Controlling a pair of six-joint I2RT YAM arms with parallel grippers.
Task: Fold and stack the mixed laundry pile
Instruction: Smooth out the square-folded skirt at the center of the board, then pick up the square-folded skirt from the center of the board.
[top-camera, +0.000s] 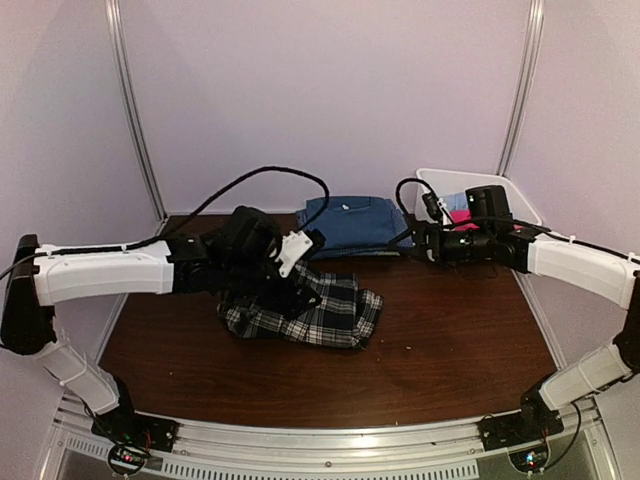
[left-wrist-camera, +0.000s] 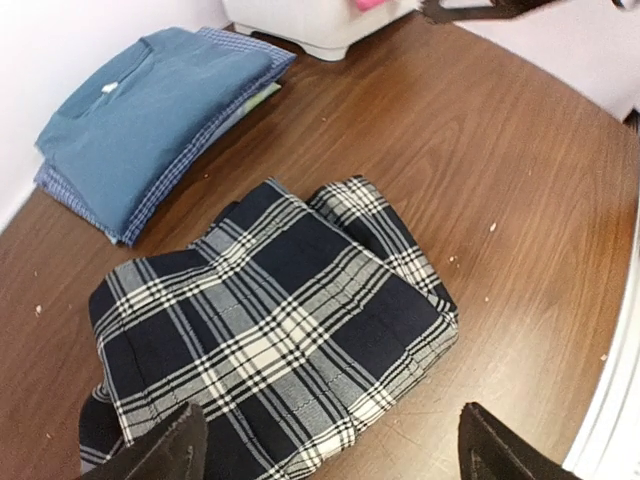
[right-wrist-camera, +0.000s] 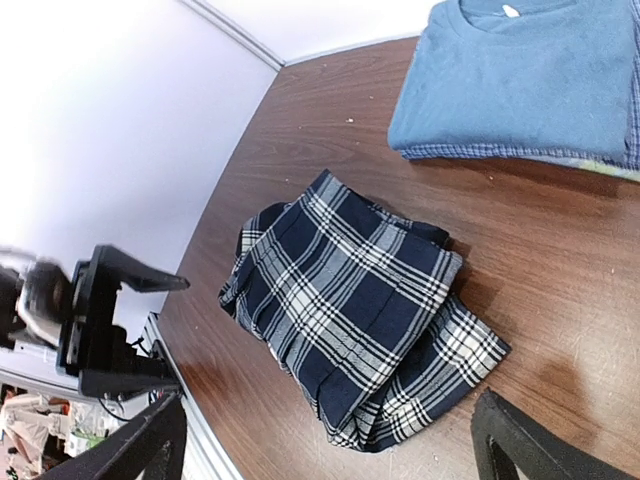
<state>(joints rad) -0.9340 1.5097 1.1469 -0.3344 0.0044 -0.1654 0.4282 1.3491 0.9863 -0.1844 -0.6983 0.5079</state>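
Observation:
My right gripper will next grab the plaid shirt's edge nearest the bin (right-wrist-camera: 441, 393) to stack the shirt, and the opposite edge stays for my left gripper.
The black-and-white plaid shirt (top-camera: 318, 312) lies roughly folded in the middle of the table; it also shows in the left wrist view (left-wrist-camera: 270, 330) and the right wrist view (right-wrist-camera: 350, 310). The dark blue T-shirt (top-camera: 350, 224) lies folded at the back on top of a blue checked piece (left-wrist-camera: 170, 175). A bright pink piece (top-camera: 463, 219) and a pale blue piece (top-camera: 458, 203) sit in the bin. My left gripper (top-camera: 290, 283) (left-wrist-camera: 330, 415) hovers open and empty well above the plaid shirt. My right gripper (top-camera: 418, 240) (right-wrist-camera: 330, 400) is open and empty, up in the air between the T-shirt and the bin.
A white plastic bin (top-camera: 510, 196) stands at the back right corner, also seen in the left wrist view (left-wrist-camera: 320, 25). Black cables (top-camera: 270, 175) loop over the back of the table. Bare brown tabletop (top-camera: 450, 340) lies right of and in front of the plaid shirt.

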